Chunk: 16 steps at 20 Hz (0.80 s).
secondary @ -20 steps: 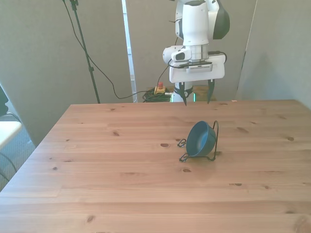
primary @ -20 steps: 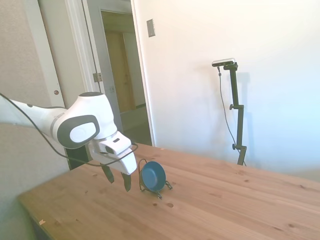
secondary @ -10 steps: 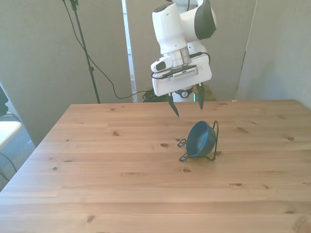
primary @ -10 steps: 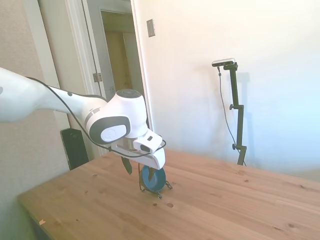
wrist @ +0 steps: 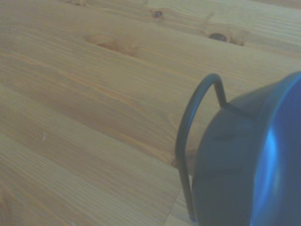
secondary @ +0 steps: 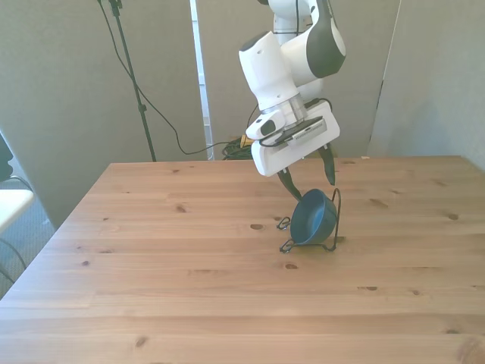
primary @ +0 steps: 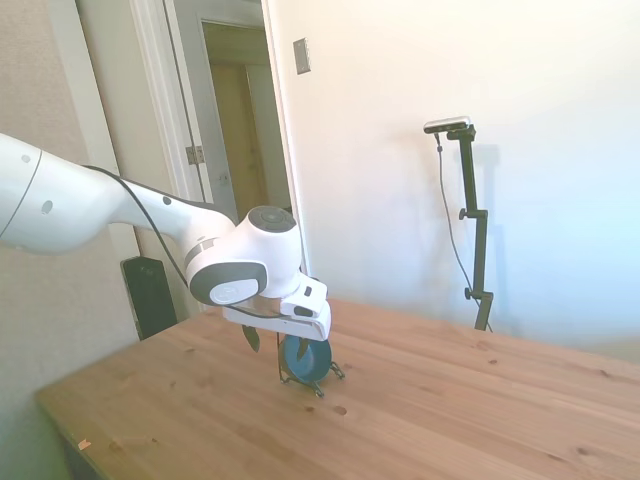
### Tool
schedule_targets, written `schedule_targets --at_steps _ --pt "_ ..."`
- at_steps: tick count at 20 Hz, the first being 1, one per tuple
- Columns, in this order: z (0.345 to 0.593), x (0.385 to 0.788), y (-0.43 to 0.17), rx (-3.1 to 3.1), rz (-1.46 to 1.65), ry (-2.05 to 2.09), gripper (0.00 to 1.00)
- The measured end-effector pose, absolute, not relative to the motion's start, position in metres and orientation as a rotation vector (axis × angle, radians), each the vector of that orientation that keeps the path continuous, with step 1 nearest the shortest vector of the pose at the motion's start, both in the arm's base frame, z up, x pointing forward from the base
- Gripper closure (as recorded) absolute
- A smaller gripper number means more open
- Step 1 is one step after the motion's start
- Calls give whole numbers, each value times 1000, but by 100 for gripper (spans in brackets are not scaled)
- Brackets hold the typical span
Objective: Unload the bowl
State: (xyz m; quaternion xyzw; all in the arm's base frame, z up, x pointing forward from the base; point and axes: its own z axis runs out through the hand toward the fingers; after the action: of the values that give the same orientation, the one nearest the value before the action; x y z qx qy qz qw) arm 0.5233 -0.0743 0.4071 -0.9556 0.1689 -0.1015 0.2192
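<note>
My gripper should grab the bowl by its upper rim [primary: 308,341] next. Then it can unload the bowl from the bowl's wire rack [primary: 333,372].
The small dark blue bowl [secondary: 313,218] stands on its edge in a thin black wire rack [secondary: 337,216] on the wooden table [secondary: 189,288], right of centre in the front view. My gripper [secondary: 311,179] hangs open and tilted just above the bowl's upper rim, one finger on each side, holding nothing. In the side view the bowl [primary: 305,358] shows partly behind the white hand, and the gripper [primary: 275,345] sits close over it. The wrist view shows the bowl's outer wall [wrist: 244,174] and a rack loop [wrist: 188,127] close up.
Bare wood surrounds the rack on all sides. A knot [secondary: 257,226] lies in the wood just on the front view's left of the rack. Cables and a small red and yellow box [secondary: 248,140] lie on the floor behind the table's far edge.
The arm has swung from the far edge out over the table and come down, tilting, until the open fingers hang just above the bowl. The bowl and rack have not moved.
</note>
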Motion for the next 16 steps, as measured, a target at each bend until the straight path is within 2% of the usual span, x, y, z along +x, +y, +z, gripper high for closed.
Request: schedule_targets --at_steps 1,2,16 --pt "406 524 -73 -2641 -284 448 0" --pt "405 524 -72 -2638 -287 435 100" --pt "397 535 -73 -2612 -302 376 100"
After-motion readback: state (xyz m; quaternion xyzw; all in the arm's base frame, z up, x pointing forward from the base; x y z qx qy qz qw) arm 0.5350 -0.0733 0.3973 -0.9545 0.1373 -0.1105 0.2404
